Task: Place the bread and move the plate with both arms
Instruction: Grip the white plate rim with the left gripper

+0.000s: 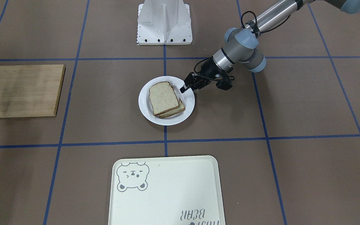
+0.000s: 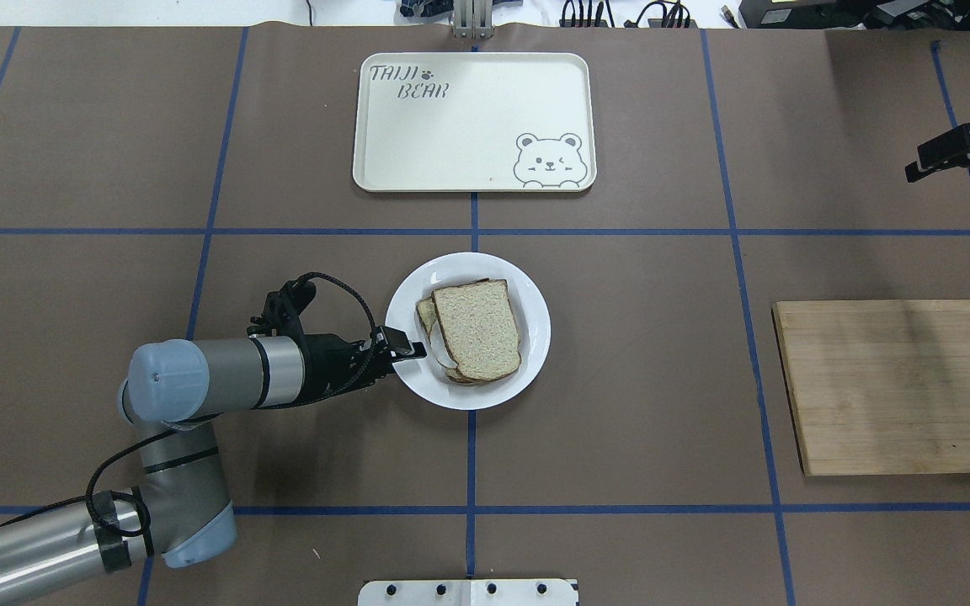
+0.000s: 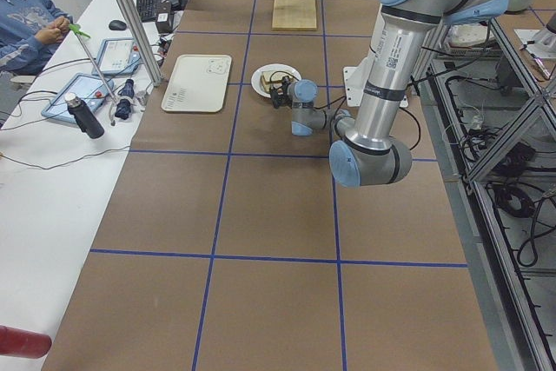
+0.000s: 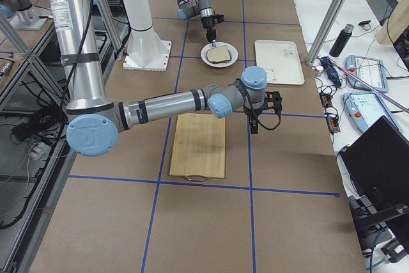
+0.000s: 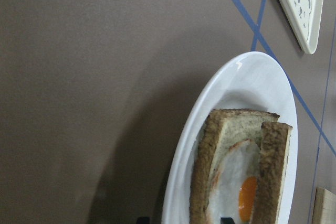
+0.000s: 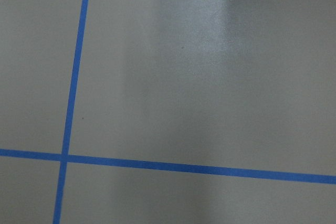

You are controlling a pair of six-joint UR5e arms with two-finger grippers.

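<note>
My left gripper grabs the white plate by its rim [image 1: 191,95] next, to move the plate with the bread onto the bear tray [image 1: 167,191].
The white plate [image 2: 530,367] sits at the table's middle, and also shows in the front view [image 1: 143,97]. The plain bread [image 2: 477,328] lies flat on it, on top of an egg-topped slice [image 5: 239,182]. My left gripper [image 2: 407,347] is at the plate's near-left rim, half closed and still closing, with its jaws on either side of the rim [image 5: 176,182]. My right gripper [image 2: 916,168] is far off at the right, above bare table beyond the cutting board. It looks open and empty.
A cream bear tray [image 2: 468,126] lies beyond the plate at the far edge. A wooden cutting board [image 2: 902,387] lies to the right. The white robot base [image 1: 164,23] stands behind the plate. Operators' gear lies past the tray side.
</note>
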